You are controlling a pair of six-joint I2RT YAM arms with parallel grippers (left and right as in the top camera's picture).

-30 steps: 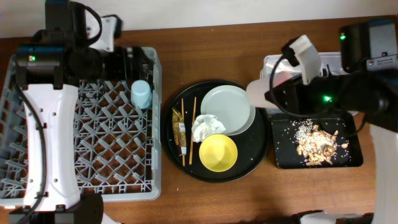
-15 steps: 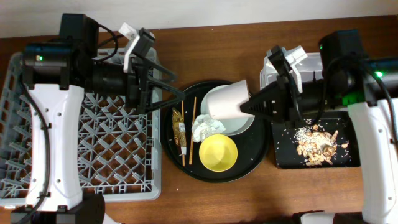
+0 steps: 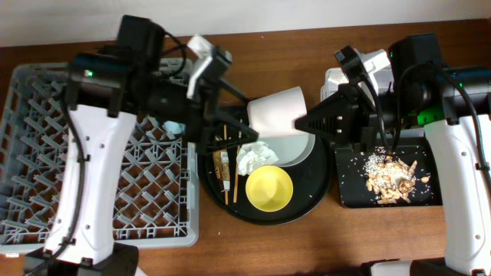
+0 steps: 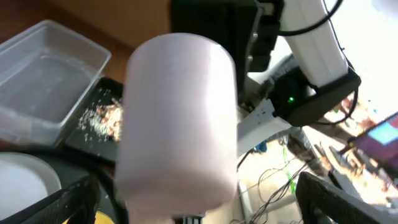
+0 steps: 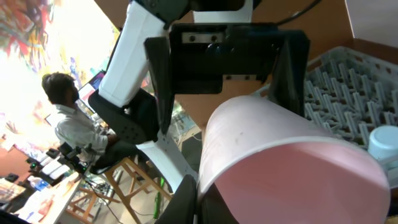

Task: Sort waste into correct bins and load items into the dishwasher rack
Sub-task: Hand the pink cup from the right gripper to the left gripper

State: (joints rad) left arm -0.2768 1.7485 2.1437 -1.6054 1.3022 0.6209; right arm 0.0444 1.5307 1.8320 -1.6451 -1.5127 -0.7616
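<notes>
My left gripper should move about 2 cm to the right, toward the cup, before it closes on the cup. Its fingers only just reach the cup's bottom [image 3: 255, 118] [image 4: 176, 186], and the cup's sides are beyond them.
My right gripper [image 3: 307, 123] is shut on the rim of the small pink cup [image 3: 276, 113] and holds it sideways above the pale plate [image 3: 299, 149]; the wrist view [image 5: 205, 199] shows the rim pinched. My left gripper [image 3: 249, 119] is open, its fingers spread on either side of the cup's base; the cup [image 4: 177, 118] takes up the middle of the left wrist view. The blue cup [image 3: 173, 126] stands in the grey rack [image 3: 31, 153], partly under the left arm. The tissue [image 3: 255, 159], yellow bowl [image 3: 268, 188], chopsticks [image 3: 225, 184] and wrappers [image 3: 223, 162] lie on the round tray.
The round black tray [image 3: 322, 192] sits between the rack and the black rectangular tray [image 3: 345, 195] holding food scraps [image 3: 391, 176]. The clear tub [image 4: 50, 81] lies behind it, mostly hidden under the right arm in the overhead view. Both arms meet above the table's middle.
My left arm swung from the rack toward the centre, leaving the blue cup in the rack. My right arm carried the pink cup left and raised it to meet the left gripper.
</notes>
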